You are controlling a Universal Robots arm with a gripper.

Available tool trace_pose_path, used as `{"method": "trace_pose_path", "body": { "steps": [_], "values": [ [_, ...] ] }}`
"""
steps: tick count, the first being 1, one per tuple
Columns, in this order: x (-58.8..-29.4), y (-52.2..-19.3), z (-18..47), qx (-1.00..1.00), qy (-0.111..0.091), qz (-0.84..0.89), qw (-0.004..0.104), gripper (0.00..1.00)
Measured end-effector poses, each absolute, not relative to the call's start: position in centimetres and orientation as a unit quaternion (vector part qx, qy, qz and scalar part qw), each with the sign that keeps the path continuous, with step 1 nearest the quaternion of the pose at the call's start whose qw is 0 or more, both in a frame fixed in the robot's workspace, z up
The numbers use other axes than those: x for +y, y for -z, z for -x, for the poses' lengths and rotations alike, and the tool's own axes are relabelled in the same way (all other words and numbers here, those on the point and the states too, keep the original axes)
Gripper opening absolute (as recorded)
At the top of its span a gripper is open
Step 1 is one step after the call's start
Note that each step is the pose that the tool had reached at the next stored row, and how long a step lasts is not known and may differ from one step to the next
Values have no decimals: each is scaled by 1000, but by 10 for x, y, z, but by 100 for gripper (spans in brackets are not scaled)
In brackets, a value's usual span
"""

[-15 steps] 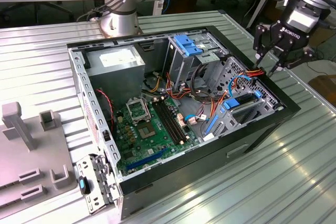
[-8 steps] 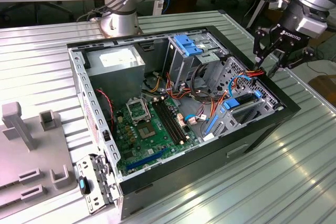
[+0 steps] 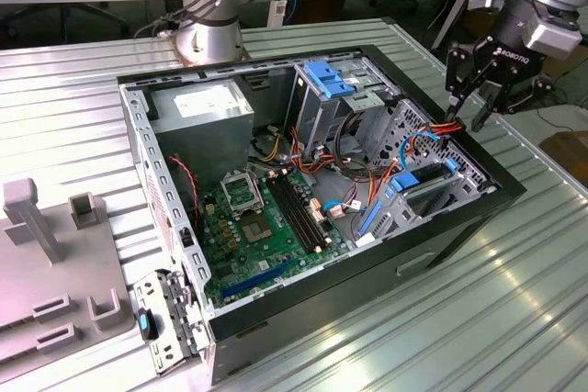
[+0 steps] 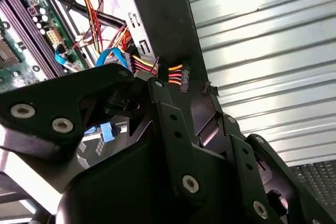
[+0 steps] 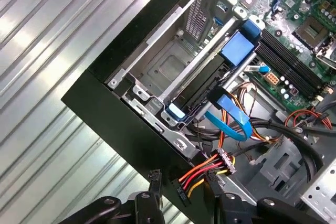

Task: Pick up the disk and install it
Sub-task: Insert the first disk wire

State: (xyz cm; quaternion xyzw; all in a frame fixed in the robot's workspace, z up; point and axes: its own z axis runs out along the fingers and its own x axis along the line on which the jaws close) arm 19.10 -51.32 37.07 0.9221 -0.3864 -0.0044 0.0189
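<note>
I should next grab the red, orange and yellow wires by their black power plug (image 3: 446, 127) with my gripper, to hook up the disk (image 3: 424, 186) as it is installed.
The disk (image 3: 424, 186) is a dark slab in a blue carrier frame. It lies in the drive bay at the corner of the open computer case (image 3: 459, 227) on the exterior view's right. In the first wrist view the disk (image 5: 202, 85) shows dark between blue frame ends. My gripper (image 3: 467, 119) hangs above the case's wall, up from the bay. Its fingers stand apart on either side of a black power plug (image 5: 179, 190) with red, orange and yellow wires. In the second wrist view the gripper (image 4: 184, 87) straddles that plug (image 4: 182, 77) at the case edge.
Blue flat cables (image 5: 233, 116) and wire bundles (image 3: 354, 158) cross the case beside the bay. A motherboard (image 3: 266, 227), a silver box (image 3: 202, 112) and a blue-topped cage (image 3: 326, 80) fill the rest. Grey fixtures (image 3: 55, 263) stand at the exterior view's left on the ribbed metal table (image 3: 478, 319).
</note>
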Motion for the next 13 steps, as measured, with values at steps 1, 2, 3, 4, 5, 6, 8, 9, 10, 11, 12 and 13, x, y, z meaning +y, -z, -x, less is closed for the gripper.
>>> {"method": "trace_pose_path", "body": {
  "steps": [1, 2, 3, 4, 5, 6, 8, 9, 10, 11, 12, 13],
  "values": [
    [-513, -370, -191, -378, 4, -926, 19, 45],
    [-513, -370, -191, -362, 4, -932, 19, 45],
    [-513, -368, -191, -333, 3, -943, 19, 45],
    [-513, -367, -191, -328, 1, -945, 18, 45],
    [-513, -367, -191, -324, -2, -946, 17, 45],
    [-513, -366, -191, -319, -5, -948, 16, 45],
    [-513, -365, -191, -299, -8, -954, 15, 45],
    [-513, -365, -191, -292, -8, -956, 15, 45],
    [-513, -364, -191, -285, -8, -958, 15, 45],
    [-513, -364, -191, -275, -8, -961, 15, 45],
    [-513, -363, -191, -262, -9, -965, 14, 45],
    [-513, -363, -191, -236, -10, -972, 14, 45]
  ]
}}
